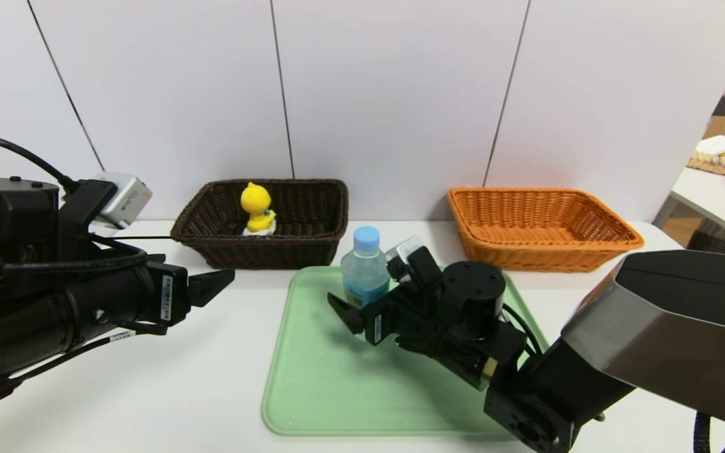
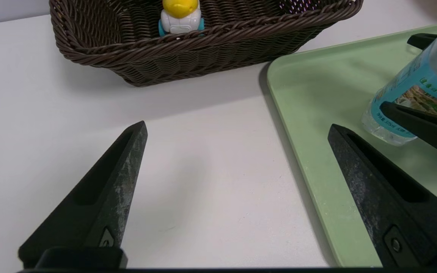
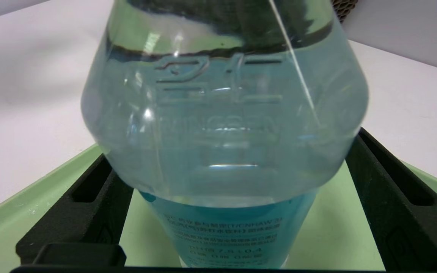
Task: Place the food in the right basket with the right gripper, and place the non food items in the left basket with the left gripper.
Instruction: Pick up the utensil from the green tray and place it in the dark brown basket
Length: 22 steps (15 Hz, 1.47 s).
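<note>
I need to close my right gripper on the bottle. Its fingers are on both sides of the bottle's blue label, so they would hold the bottle if I closed now.
A clear water bottle with a blue cap and blue label stands upright at the back of the green tray. My right gripper is open, with one finger on either side of the bottle's lower body and a gap showing beside the label. My left gripper hangs open and empty over the white table, left of the tray. A yellow duck toy stands in the brown basket.
The orange basket sits at the back right with nothing visible inside. Both baskets stand against the white wall behind the tray. A side table with assorted items is at the far right.
</note>
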Each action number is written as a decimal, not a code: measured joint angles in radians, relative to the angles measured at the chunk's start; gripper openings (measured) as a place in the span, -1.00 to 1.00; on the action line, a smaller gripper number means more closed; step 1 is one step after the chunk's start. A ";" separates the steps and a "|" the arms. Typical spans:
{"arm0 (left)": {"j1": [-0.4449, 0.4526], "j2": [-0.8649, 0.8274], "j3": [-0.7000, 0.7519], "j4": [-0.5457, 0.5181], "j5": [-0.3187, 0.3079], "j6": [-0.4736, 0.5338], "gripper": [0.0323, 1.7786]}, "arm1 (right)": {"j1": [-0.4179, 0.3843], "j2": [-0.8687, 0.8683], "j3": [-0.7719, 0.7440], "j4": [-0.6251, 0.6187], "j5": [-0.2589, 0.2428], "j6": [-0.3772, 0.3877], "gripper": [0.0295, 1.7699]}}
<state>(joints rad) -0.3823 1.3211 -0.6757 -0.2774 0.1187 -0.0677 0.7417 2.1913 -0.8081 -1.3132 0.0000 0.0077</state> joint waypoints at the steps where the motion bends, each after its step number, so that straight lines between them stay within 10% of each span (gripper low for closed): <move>1: 0.001 0.000 0.000 0.000 -0.001 0.000 0.90 | 0.000 0.002 -0.004 0.000 -0.001 0.000 0.93; 3: 0.000 0.005 0.001 -0.004 -0.006 -0.001 0.90 | 0.000 0.010 -0.013 0.000 -0.003 0.000 0.93; 9: 0.001 0.015 0.004 -0.004 -0.007 -0.002 0.90 | 0.000 0.029 -0.037 -0.002 -0.004 0.013 -0.01; 22: 0.002 0.039 0.007 -0.004 -0.008 -0.003 0.90 | -0.002 -0.139 -0.052 0.173 -0.113 0.009 -0.05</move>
<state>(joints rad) -0.3804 1.3596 -0.6687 -0.2817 0.1111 -0.0711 0.7398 2.0523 -0.8600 -1.1400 -0.1134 0.0164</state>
